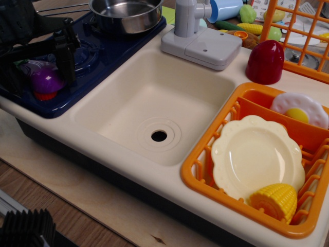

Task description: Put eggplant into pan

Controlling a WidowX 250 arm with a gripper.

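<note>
The eggplant needs to go into the steel pan (126, 14), so my gripper should grab it by its round purple body (47, 80) next.
The purple eggplant (45, 78) lies on the dark blue toy stove (97, 56) at the far left, over a red knob (45, 95). My black gripper (38, 81) has come down over it, open, with one finger (66, 59) to the eggplant's right and the other at the frame's left edge. The fingers straddle the eggplant; I cannot tell whether they touch it. Its green stem end is mostly hidden. The steel pan (126, 14) stands on the back burner, empty, its wire handle pointing left.
A cream sink basin (154, 103) lies right of the stove, with a grey faucet base (203, 43) behind it. An orange dish rack (205, 170) at the right holds a plate, a corn piece and a fried egg. A dark red cup (264, 62) stands behind it.
</note>
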